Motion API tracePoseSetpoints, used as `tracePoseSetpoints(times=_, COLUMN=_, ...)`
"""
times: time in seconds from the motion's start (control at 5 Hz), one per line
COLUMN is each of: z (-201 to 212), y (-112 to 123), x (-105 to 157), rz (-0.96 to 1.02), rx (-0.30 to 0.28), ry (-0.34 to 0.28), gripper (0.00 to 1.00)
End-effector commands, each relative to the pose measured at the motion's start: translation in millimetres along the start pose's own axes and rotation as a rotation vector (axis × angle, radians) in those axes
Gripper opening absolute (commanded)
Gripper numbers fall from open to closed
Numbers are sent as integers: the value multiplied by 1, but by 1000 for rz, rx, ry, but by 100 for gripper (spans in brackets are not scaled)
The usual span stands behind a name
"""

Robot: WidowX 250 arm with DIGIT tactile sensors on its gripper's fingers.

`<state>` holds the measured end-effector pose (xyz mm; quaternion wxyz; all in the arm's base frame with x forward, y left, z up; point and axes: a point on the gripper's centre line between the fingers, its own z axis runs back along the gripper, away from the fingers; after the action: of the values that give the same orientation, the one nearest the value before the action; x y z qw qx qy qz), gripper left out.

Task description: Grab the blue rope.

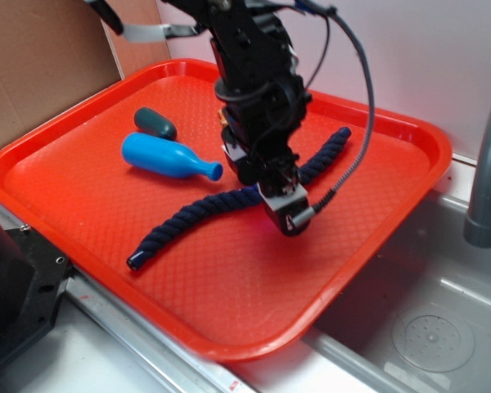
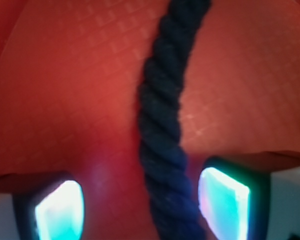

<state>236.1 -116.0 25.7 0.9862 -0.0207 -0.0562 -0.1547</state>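
Note:
My gripper should close on the rope: my fingers reach down on both sides of the blue rope's middle [image 1: 250, 195].
The blue rope [image 1: 198, 210] is a long dark navy twisted cord lying across the red tray [image 1: 82, 139], with a glossy capped end at the lower left. My gripper [image 1: 277, 190] is down over the rope's middle and hides that part in the exterior view. In the wrist view the blue rope [image 2: 160, 125] runs lengthwise between my fingertips [image 2: 222, 210], nearer the right one. The gripper [image 2: 140, 212] is open, with tray surface showing on the rope's left side.
A bright blue bottle-shaped toy [image 1: 168, 157] and a short dark teal capsule [image 1: 155, 123] lie on the tray's left part. A steel sink [image 1: 434, 327] with a grey faucet pipe [image 1: 489, 164] sits to the right. Cardboard [image 1: 41, 57] stands behind the tray on the left.

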Motion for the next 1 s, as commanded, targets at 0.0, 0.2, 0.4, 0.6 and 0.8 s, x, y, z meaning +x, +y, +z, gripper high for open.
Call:
tracePoseSetpoints(times=0.0, z=0, y=-6, x=0, rz=25, rx=12, ry=-26, gripper=0)
tracePoseSetpoints(times=0.2, z=-4, y=-4, x=-1, rz=46, rx=24, ry=-1, gripper=0)
tracePoseSetpoints(times=0.4, z=0, y=0, x=-1, rz=78, rx=47, ry=34, gripper=0)
tracePoseSetpoints(times=0.6, z=40, y=8, x=-1, rz=175, rx=87, ry=50, gripper=0)
tracePoseSetpoints(times=0.8, z=85, y=17, x=-10, rz=313, rx=104, ry=40, gripper=0)
